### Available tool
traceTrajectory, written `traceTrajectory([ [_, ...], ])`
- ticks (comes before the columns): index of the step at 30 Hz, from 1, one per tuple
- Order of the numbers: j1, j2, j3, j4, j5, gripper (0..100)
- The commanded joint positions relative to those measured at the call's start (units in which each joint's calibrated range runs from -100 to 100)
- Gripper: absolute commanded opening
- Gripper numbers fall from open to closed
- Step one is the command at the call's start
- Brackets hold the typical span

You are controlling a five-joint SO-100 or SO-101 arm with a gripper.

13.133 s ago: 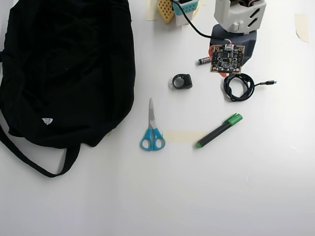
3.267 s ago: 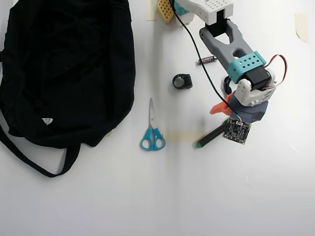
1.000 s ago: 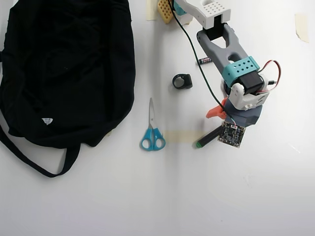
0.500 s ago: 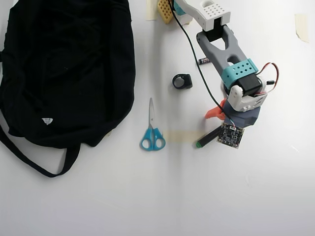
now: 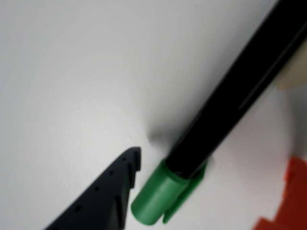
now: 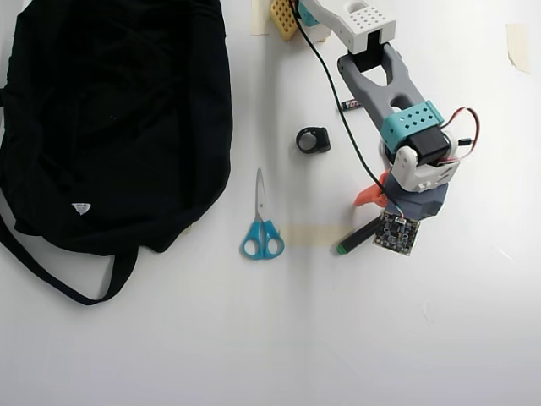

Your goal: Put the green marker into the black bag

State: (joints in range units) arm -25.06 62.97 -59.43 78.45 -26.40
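Note:
My gripper grabs the marker point(image 5: 225, 105) by its green cap point(image 5: 160, 194) next, to put it into the black bag.
The green marker point(image 5: 225, 110), a black barrel with a green cap point(image 5: 160, 194), lies flat on the white table. In the wrist view my gripper point(image 5: 213, 160) stands open astride the cap end, with the dark finger point(image 5: 103, 196) just left of the cap and the orange finger point(image 5: 288, 196) apart on the right. In the overhead view only the green marker's point(image 6: 355, 239) lower barrel and small green end show. The gripper point(image 6: 389, 211) and its camera board cover the cap. The black bag point(image 6: 110, 118) lies far left, its strap point(image 6: 51, 275) trailing toward the front.
Blue-handled scissors point(image 6: 260, 228) lie between the bag and the marker, beside a strip of beige tape point(image 6: 308, 235). A small black ring-shaped part point(image 6: 313, 139) and a small battery point(image 6: 348, 104) sit further back. The arm's base and a yellow block point(image 6: 283, 17) stand at the top edge.
The arm has unfolded from the back and come down over the marker's cap end. In the last second it has barely shifted. The marker lies where it did.

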Motion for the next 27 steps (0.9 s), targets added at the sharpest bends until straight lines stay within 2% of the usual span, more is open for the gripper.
traceTrajectory([
  [1, 0.4, -1.1, -2.0, -0.7, 0.1, 32],
  [6, 0.2, -1.1, -2.1, -0.7, 0.1, 29],
  [27, -0.3, -0.6, -1.3, 0.1, 0.4, 29],
])
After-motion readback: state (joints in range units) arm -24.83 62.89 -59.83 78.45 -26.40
